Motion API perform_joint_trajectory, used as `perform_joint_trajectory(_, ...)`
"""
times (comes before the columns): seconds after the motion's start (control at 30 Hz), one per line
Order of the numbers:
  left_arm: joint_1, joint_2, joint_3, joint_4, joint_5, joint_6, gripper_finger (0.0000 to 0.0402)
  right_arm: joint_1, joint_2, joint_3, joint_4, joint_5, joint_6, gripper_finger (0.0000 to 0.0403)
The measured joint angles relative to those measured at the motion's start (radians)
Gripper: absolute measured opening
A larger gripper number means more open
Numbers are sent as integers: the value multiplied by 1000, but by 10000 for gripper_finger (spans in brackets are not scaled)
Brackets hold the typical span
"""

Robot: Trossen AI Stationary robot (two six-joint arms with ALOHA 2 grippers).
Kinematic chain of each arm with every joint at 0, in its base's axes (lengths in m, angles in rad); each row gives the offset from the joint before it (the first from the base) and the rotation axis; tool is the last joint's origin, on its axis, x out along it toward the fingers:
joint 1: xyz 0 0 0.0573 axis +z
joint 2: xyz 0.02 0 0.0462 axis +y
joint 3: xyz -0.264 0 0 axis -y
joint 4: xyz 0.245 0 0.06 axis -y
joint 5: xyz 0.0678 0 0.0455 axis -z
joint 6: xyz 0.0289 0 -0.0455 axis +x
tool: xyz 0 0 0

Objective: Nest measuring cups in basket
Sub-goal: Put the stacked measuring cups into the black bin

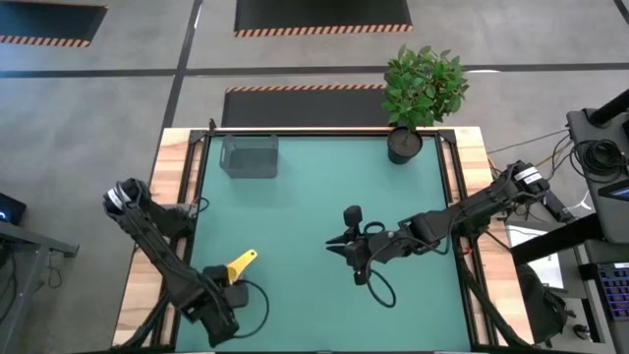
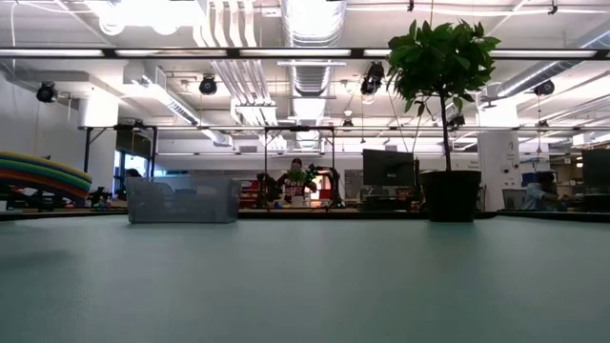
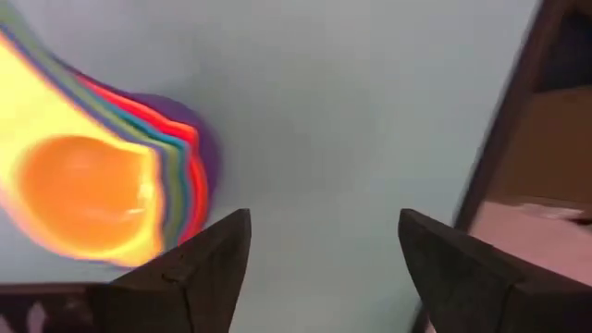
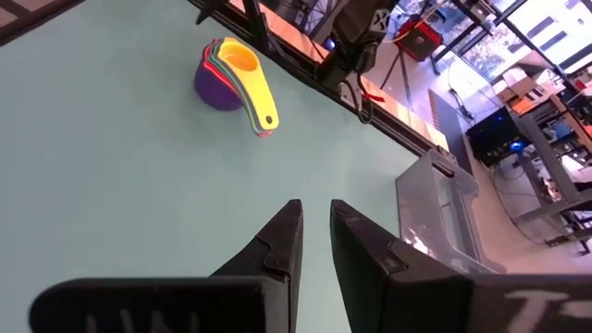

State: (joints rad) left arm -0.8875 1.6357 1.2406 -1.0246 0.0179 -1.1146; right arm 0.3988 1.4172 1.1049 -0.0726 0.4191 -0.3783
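Note:
The left gripper grabs the stack by its bowl rims next, to carry the nested measuring cups into the grey basket.
The measuring cups sit nested in one stack on the green table near its near left corner. The yellow cup is on top, and the purple cup at the bottom rests on the mat. My left gripper hovers open just beside the stack, which lies outside its left finger and not between the fingers. My right gripper waits over mid-table, its fingers nearly together, pointing toward the stack. The grey see-through basket stands at the far edge, left of centre.
A black pot with a green plant stands at the far right corner. Wooden rails border the mat on both sides. The low view shows the basket and the pot. Bare mat lies between the stack and the basket.

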Motion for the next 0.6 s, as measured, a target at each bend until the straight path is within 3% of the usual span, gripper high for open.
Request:
perform_joint_trajectory(0.17, -19, 73, 98, -152, -70, 39, 248, 0, -2, 0, 1, 0, 5, 47)
perform_joint_trajectory(0.27, -29, 90, 89, -155, -104, 62, 244, 0, -3, 0, 1, 0, 12, 47)
perform_joint_trajectory(0.47, -41, 95, 43, -212, -270, 62, 229, 0, -3, 0, -1, 0, 22, 47)
perform_joint_trajectory(0.6, -42, 94, 26, -202, -279, 78, 224, 0, -3, 0, -4, 0, 41, 47)
